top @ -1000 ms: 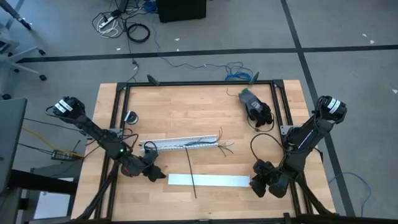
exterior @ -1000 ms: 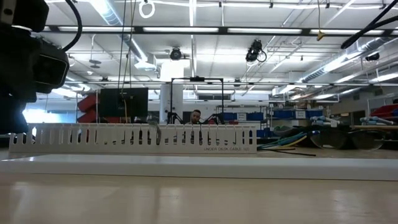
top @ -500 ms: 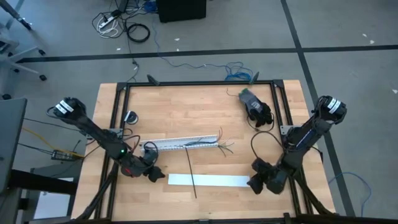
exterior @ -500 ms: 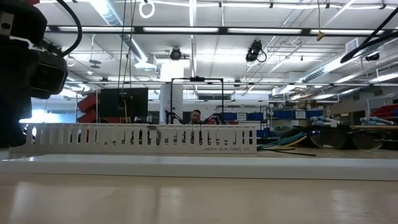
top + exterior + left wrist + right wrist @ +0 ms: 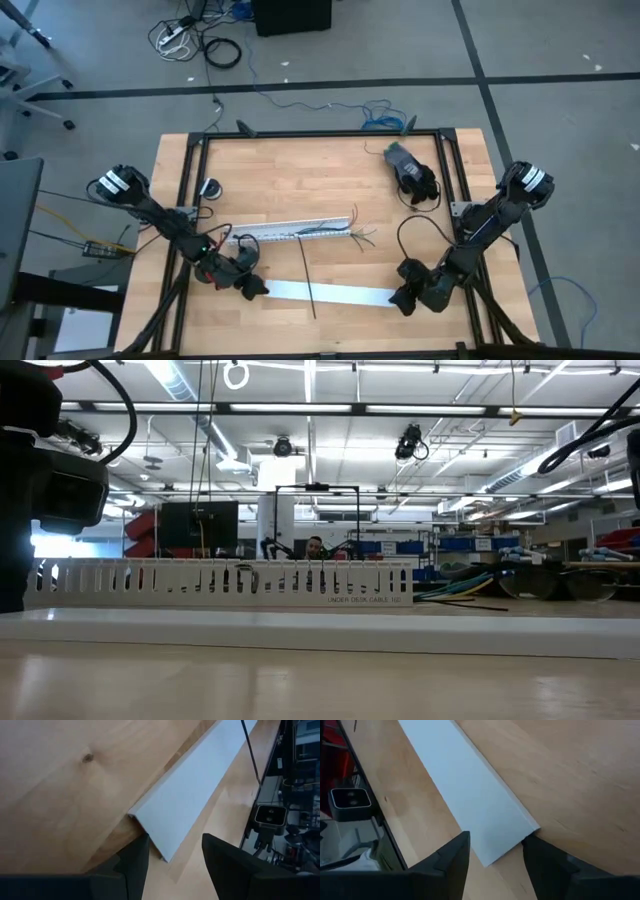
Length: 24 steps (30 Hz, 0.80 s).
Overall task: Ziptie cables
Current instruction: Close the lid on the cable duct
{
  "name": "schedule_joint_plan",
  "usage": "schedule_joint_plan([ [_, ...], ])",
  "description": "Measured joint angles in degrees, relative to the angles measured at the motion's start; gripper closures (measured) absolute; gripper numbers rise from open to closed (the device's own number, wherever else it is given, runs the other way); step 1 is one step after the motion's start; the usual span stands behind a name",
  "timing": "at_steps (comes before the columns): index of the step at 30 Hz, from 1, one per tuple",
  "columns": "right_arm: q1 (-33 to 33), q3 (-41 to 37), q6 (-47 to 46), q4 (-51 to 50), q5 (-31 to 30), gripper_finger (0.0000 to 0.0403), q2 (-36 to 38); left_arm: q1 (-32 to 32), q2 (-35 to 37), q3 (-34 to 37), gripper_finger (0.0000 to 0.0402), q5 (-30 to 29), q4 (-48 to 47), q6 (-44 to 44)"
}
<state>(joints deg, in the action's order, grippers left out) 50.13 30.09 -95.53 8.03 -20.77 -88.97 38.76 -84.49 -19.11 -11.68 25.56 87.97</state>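
Next, my right gripper grabs the flat white cover piece by its short end (image 5: 391,297), to cover the slotted channel (image 5: 290,230) that holds the cables.
The cables (image 5: 358,236) fan out from the right end of the white slotted channel (image 5: 290,230), which lies mid-table. The ziptie (image 5: 308,280), a thin black strip, lies flat and crosses a flat white cover strip (image 5: 330,292) nearer the front edge. My left gripper (image 5: 255,288) is low at the cover's left end (image 5: 150,840). It is open, with a finger on either side of that end. My right gripper (image 5: 400,297) is open in the same way at the cover's right end (image 5: 512,845). The ziptie (image 5: 250,750) also shows farther along the cover.
A black object (image 5: 412,172) lies at the far right and a small round part (image 5: 208,187) at the far left. The black table frame (image 5: 320,133) runs around the top. The low camera (image 5: 269,815) stands at the near edge. Bare wood lies behind the channel.
Both grippers have come down toward the table and closed in on the white cover strip, the left toward its left end and the right toward its right end. The ziptie, channel and cables have stayed where they were, but the cover has turned slightly, its right end now nearer the front edge.
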Motion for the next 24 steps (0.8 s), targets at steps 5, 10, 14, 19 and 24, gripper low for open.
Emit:
schedule_joint_plan([
  [5, -0.01, -0.11, 1.07, 1.56, -1.55, 0.0224, 0.02, -0.08, -0.07, -0.18, 0.0224, 0.64, 0.47, -1.26],
  [10, -0.11, -0.11, 1.09, 1.62, -2.35, 0.0224, 0.19, -0.13, -0.11, -0.79, 0.0224, 0.85, 0.13, -2.25],
  [14, -0.09, -0.11, 1.09, 1.63, -3.10, 0.0224, 0.47, -0.13, -0.13, -0.83, 0.0224, 0.84, -0.02, -2.26],
  [19, -0.22, -0.15, 1.27, 2.10, -3.58, 0.0224, 0.46, -0.13, -0.15, -0.88, 0.0224, 0.83, -0.09, -2.28],
  [24, -0.28, -0.33, 1.47, 1.34, -4.32, 0.0224, 1.90, -0.15, -0.17, -0.92, 0.0224, 0.87, -0.13, -2.29],
])
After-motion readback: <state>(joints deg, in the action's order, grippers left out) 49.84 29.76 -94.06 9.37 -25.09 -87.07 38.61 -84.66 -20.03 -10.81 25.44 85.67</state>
